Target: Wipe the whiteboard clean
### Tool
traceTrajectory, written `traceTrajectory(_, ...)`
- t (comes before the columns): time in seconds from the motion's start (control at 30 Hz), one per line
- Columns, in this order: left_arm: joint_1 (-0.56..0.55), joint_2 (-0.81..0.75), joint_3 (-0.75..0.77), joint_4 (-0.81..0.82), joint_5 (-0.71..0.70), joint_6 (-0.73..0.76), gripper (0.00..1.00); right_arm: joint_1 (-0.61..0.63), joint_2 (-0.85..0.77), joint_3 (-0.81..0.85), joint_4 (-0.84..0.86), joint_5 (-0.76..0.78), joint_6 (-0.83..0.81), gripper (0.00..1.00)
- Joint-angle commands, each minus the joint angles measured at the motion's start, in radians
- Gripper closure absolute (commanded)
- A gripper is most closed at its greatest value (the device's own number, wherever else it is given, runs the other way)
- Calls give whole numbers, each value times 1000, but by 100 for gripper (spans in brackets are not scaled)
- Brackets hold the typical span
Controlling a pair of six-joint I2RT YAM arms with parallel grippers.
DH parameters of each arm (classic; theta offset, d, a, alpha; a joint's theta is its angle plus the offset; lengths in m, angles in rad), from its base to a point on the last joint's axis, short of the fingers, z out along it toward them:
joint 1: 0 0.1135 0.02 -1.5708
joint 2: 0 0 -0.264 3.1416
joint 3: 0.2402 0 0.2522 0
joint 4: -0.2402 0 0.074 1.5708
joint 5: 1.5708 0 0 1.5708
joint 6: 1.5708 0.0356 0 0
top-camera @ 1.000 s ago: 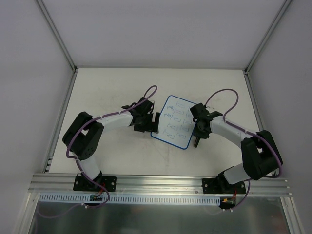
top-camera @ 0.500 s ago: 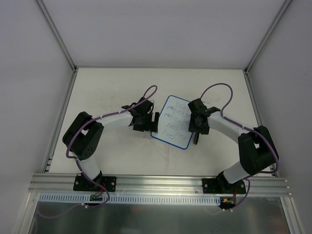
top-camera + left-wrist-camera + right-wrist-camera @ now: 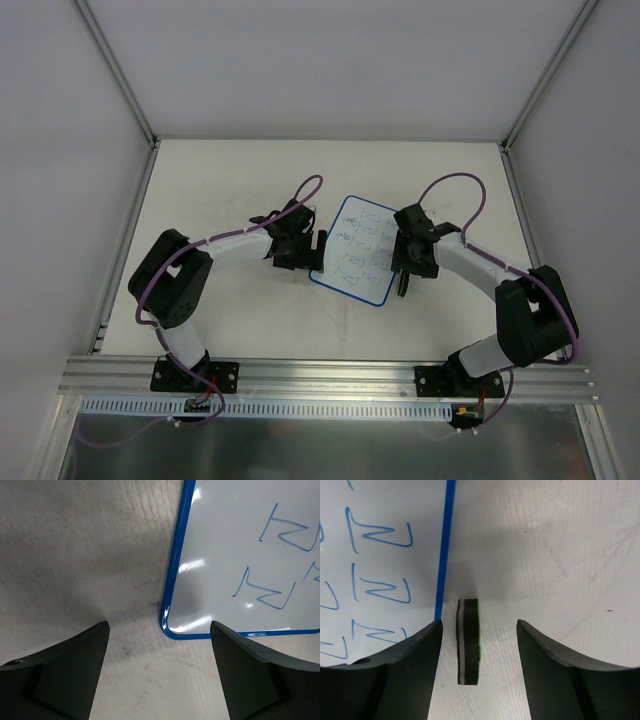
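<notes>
My right gripper reaches the eraser [image 3: 468, 642] next and grabs its long sides near the middle, so the eraser's bottom stays free to erase the whiteboard.
The whiteboard [image 3: 360, 250] lies flat at the middle of the table, blue-rimmed, with several blue handwritten marks. My left gripper [image 3: 319, 250] is open and empty at its left edge. In the left wrist view the board's corner [image 3: 240, 555] lies just ahead of the open gripper [image 3: 159, 624]. My right gripper [image 3: 403, 282] is open at the board's right edge. In the right wrist view the small green-and-black eraser [image 3: 468, 642] stands on edge on the table between the open gripper's [image 3: 479, 622] jaws, nearer the left finger [image 3: 415, 670], untouched, just beside the board [image 3: 380, 555].
The worn white table [image 3: 230, 190] is walled by white panels on three sides. An aluminium rail [image 3: 320, 375] carries both arm bases at the near edge. Purple cables loop above each wrist.
My right wrist has shifted slightly along the board's right edge, first toward the board, then back a little. The left arm and the board have not moved.
</notes>
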Motion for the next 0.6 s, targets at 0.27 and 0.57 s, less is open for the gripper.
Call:
traceTrajectory(0.27,-7,-39,0,-17,-11,16,17,-94,-168,-95,-38,10,4,36)
traceTrajectory(0.57,-7,-33,3,-17,-6,16,17,-135,-260,-151,-88,24,37,37)
